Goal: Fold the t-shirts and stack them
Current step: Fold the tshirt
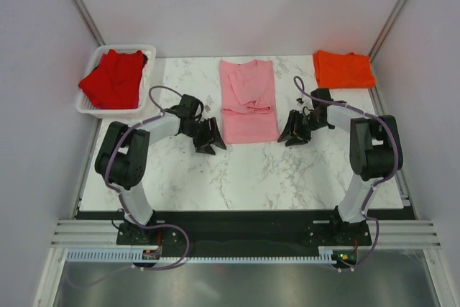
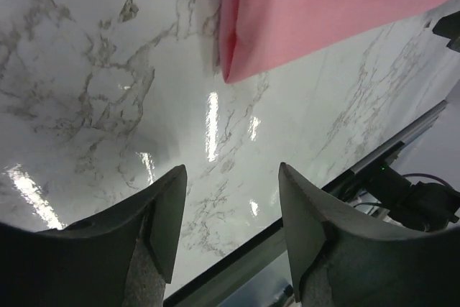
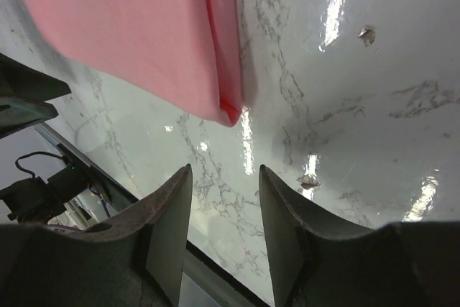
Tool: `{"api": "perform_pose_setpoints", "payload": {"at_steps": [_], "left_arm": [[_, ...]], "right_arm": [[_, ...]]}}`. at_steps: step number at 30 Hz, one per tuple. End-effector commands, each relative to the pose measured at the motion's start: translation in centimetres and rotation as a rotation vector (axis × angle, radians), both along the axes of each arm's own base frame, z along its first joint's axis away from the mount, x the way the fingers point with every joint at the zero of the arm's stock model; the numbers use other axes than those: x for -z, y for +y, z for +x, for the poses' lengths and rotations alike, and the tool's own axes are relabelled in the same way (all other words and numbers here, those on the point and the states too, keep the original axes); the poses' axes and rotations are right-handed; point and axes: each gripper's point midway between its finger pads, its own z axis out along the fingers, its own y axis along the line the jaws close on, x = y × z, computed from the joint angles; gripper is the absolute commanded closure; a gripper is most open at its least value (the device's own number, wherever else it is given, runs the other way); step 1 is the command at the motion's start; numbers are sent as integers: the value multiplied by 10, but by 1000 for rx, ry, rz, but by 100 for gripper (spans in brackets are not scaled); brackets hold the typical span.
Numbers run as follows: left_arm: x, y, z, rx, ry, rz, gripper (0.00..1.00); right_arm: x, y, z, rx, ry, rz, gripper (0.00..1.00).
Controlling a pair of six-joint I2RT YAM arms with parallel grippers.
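The robot's right gripper will next grab the near corner of the light pink t-shirt, opposite the left gripper's corner, so that the t-shirt's near edge folds over evenly.
The light pink t-shirt lies partly folded at the middle of the marble table, sleeves tucked in. Its near left corner shows in the left wrist view and its near right corner in the right wrist view. My left gripper is open and empty beside the shirt's near left corner. My right gripper is open and empty beside its near right corner. The orange t-shirt lies folded at the back right. The deep red t-shirt lies crumpled in the basket.
The white mesh basket stands at the back left corner of the table. Frame posts and pale walls close in the back and both sides. A black strip runs along the table's near edge.
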Motion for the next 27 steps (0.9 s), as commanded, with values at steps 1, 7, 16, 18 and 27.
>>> {"api": "perform_pose_setpoints", "payload": {"at_steps": [1, 7, 16, 18, 27], "left_arm": [[-12, -17, 8, -36, 22, -120, 38], [-6, -20, 22, -45, 15, -107, 32], [7, -21, 33, -44, 21, -84, 36], [12, -21, 34, -43, 28, -81, 38], [20, -25, 42, -43, 40, -85, 57]], "right_arm": [[-15, 10, 18, 0, -64, 71, 50], [-6, 12, 25, 17, -45, 78, 50], [8, 14, 34, 31, -9, 88, 49], [12, 14, 35, 32, 0, 89, 50], [26, 16, 36, 47, 43, 89, 58]]}}
